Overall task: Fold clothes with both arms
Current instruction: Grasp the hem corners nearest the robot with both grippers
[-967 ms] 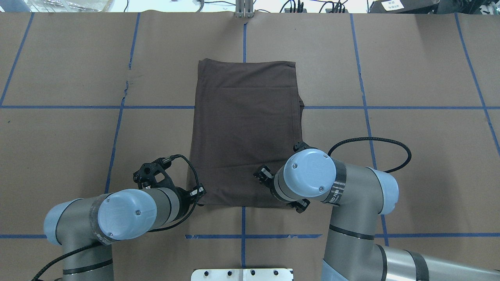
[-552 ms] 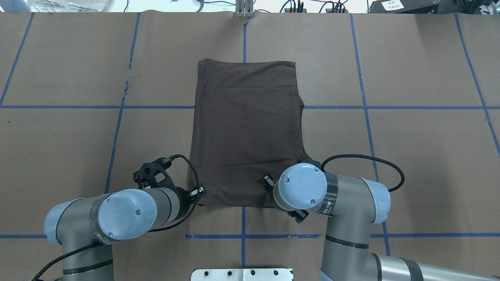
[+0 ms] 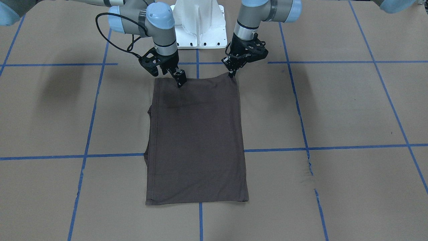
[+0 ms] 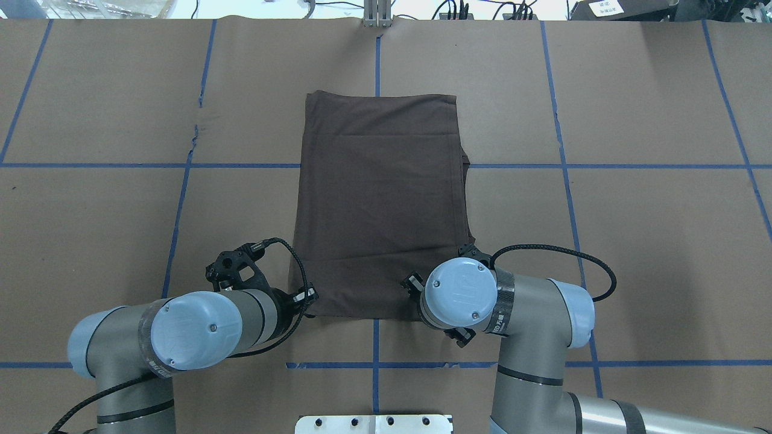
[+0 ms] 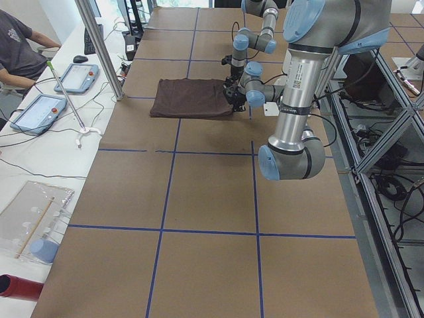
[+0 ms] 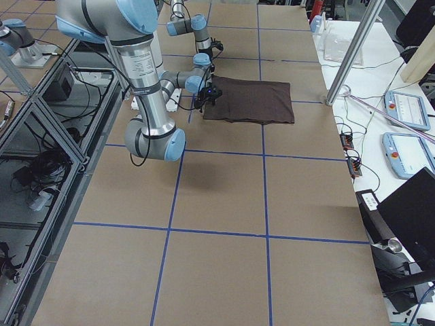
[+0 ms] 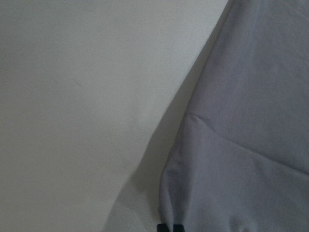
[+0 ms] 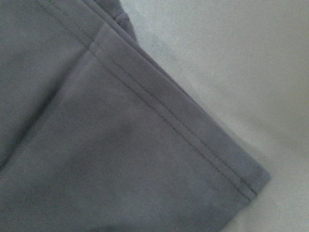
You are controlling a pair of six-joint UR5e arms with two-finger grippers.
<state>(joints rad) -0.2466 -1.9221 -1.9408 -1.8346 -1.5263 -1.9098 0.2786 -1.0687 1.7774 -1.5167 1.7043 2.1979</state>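
Observation:
My right gripper's open fingers reach down around the shirt's near edge [image 3: 170,80], beside the hem corner. Closing now would hold it.
The dark brown T-shirt [image 4: 380,205] lies flat on the table, folded into an upright rectangle; it also shows in the front view [image 3: 197,140]. Collar and logo are hidden. My left gripper [image 3: 231,74] is at the shirt's near left corner, shut on that corner; the left wrist view shows the cloth [image 7: 241,145] drawn up to the closed tips. My right gripper [image 3: 168,77] is open over the near right corner, one finger [image 3: 180,79] touching the cloth. The right wrist view shows that hemmed corner [image 8: 145,145] lying flat.
The table is covered in brown paper [image 4: 633,241] with a blue tape grid. The white pedestal base [image 4: 374,424] stands at the near edge. A metal post [image 4: 377,15] is at the far edge. Tablets and a seated person [image 5: 20,46] are beside the table.
My right arm has come down, so its gripper now sits at the shirt's near right corner. The left arm and the shirt have not moved.

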